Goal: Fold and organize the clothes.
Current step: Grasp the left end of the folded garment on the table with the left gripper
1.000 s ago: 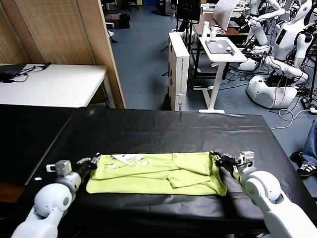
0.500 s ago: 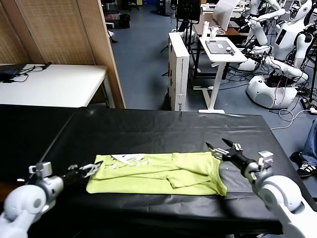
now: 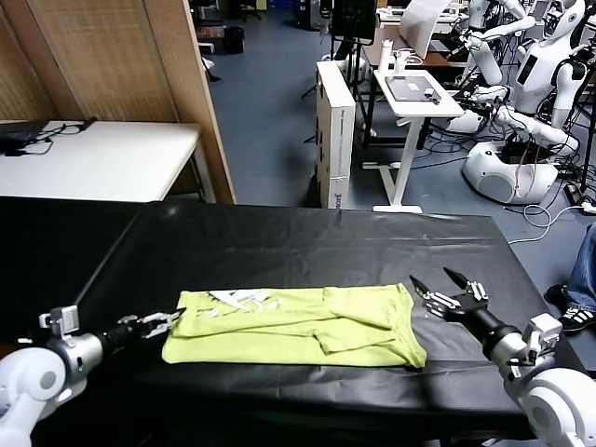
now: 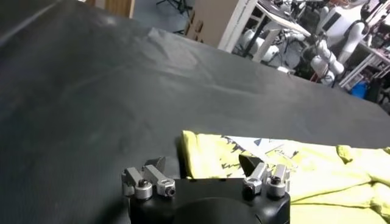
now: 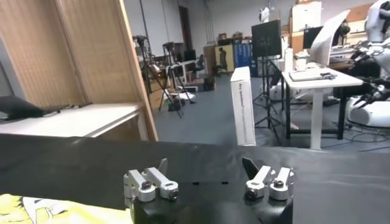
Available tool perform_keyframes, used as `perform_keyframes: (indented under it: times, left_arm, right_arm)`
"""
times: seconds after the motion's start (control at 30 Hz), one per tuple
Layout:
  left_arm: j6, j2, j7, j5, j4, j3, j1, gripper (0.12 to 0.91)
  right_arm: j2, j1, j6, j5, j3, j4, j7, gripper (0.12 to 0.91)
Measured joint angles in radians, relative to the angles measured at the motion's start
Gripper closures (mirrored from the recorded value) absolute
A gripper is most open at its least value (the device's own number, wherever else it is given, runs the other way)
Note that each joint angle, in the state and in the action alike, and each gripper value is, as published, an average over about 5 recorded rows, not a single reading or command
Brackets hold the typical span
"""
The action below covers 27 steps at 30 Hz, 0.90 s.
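The left gripper grabs the yellow-green T-shirt (image 3: 298,326) by its end (image 3: 183,314) beside the white print next, to fold the T-shirt in half.
The clothes, a lime yellow-green T-shirt (image 3: 298,326), lie folded into a long flat band on the black table (image 3: 279,242). White print shows near its left end. My left gripper (image 3: 160,323) hovers just off the shirt's left edge, open and holding nothing. The left wrist view shows the shirt (image 4: 317,176) spread ahead of the open left gripper (image 4: 203,163). My right gripper (image 3: 433,277) is open and raised beside the shirt's right end, a short gap away. In the right wrist view the right gripper (image 5: 206,165) is empty, with only a shirt corner (image 5: 49,212) showing.
A white table (image 3: 102,158) and a wooden panel (image 3: 121,65) stand behind at the left. A tall white box (image 3: 335,130), a white standing desk (image 3: 414,93) and other robots (image 3: 521,102) stand beyond the table's far edge.
Both grippers have let go of the shirt's ends, opened, and drawn back outward: the left to the left, the right to the right. The shirt stays folded in place.
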Motion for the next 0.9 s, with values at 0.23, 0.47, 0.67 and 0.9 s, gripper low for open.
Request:
perform_keyframes:
  times: [0.23,0.47,0.67,0.9]
  left_arm:
    - [0.000,-0.022,0.001,0.007,0.007,0.009,0.006,0.123]
    - [-0.002,-0.057,0.003,0.038,0.010,0.028,0.008,0.123]
    - [-0.003,-0.080,0.003,0.046,0.007,0.041,0.003,0.123]
    - [-0.002,-0.096,0.001,0.037,-0.006,0.051,0.004,0.141]
  right_arm:
    - [0.001,-0.001,-0.001,-0.008,-0.005,0.002,0.000,0.118]
    - [-0.004,0.003,-0.001,-0.008,-0.004,0.002,0.000,0.118]
    - [-0.007,0.017,-0.001,-0.008,-0.012,0.001,0.001,0.118]
    - [-0.003,0.023,0.000,-0.017,-0.023,0.002,0.001,0.118]
